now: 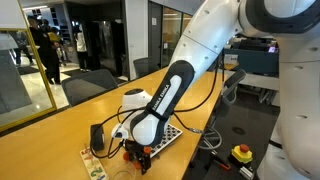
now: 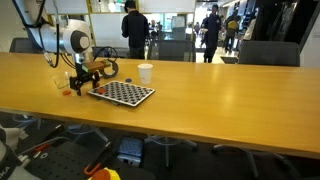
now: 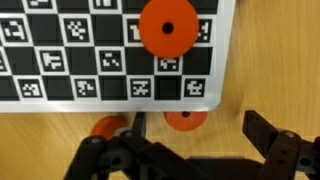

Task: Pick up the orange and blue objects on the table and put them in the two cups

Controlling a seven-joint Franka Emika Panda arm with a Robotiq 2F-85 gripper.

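The small orange disc lies between my low, open fingers, just off the board's edge, so it is now time to close and catch it.
In the wrist view my gripper [image 3: 200, 135] is open and low over the table [image 3: 230, 105], just off the checkered board's edge. One flat orange disc [image 3: 185, 120] lies on the wood between the fingers, nearer the left finger [image 3: 140, 126]. A second orange disc [image 3: 107, 128] lies outside that finger, partly hidden by it. A third orange disc [image 3: 167, 28] rests on the board. No blue piece shows in the wrist view. In an exterior view the white cup [image 2: 145, 72] stands behind the board, and the gripper [image 2: 80, 83] hangs at the board's left end. The clear cup [image 1: 122, 172] seems to stand near the table edge.
The black-and-white checkered board [image 2: 122, 93] [image 3: 110, 50] lies flat beside the gripper. A black roll [image 2: 107, 68] [image 1: 97, 137] stands close by. Office chairs line the table's far side, and people stand in the background.
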